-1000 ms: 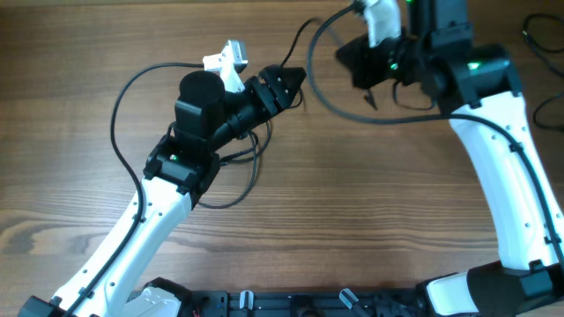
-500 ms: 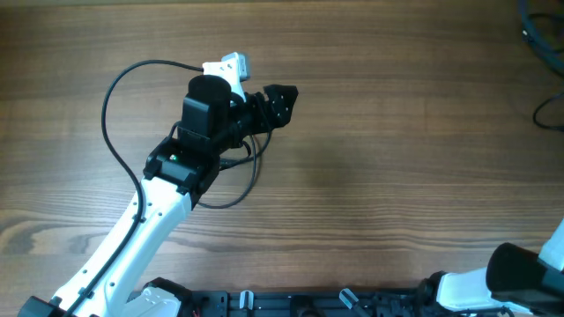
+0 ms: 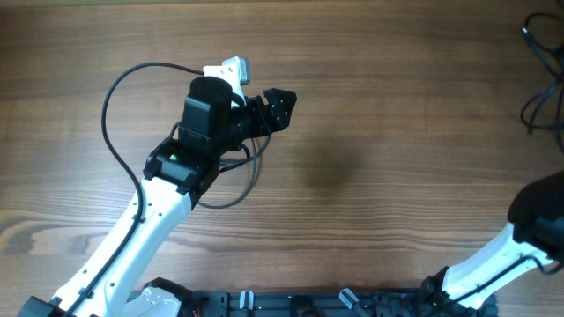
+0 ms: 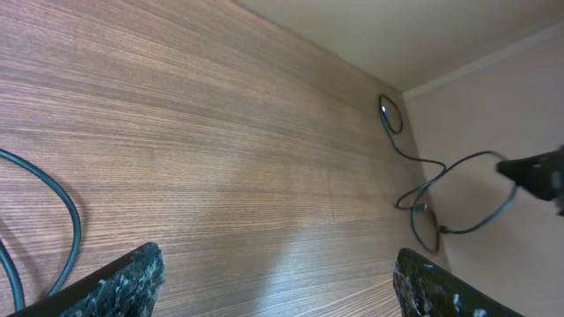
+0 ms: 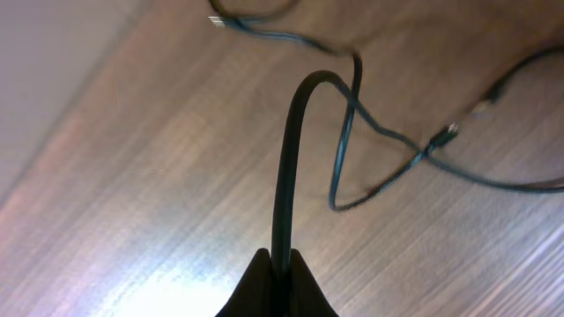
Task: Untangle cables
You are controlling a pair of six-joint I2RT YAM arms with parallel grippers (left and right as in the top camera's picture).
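The cable would fall back among the other cables, from too high above the table, if I opened now. My right gripper should lower the cable about 9 cm and move it about 7 cm back toward my base first, then let go.
Most of the cables are thin black cords lying at the table's far right edge [image 3: 532, 99]. In the left wrist view they form loose loops far off by the wall [image 4: 421, 198]. My right gripper [image 5: 280, 273] is shut on one black cable [image 5: 289, 150], which rises from the jaws and bends over. More strands with small plugs [image 5: 445, 134] lie on the wood beyond it. My left gripper [image 3: 282, 99] hovers over the table's left middle, jaws wide open and empty [image 4: 278, 286], with a loose cable on the table just beneath it.
The left arm's own thicker black wire loops over the wood on the left [image 3: 110, 106], and a loose cable on the table shows at the left edge of the left wrist view [image 4: 66, 224]. The right arm's body is at the lower right corner [image 3: 539, 211]. A pale wall borders the table's far side [image 4: 493, 53].
The right arm swung from the top middle away to the far right, dragging cables off the table's centre. My left gripper's jaws opened and no cable is in them; the left arm barely moved.
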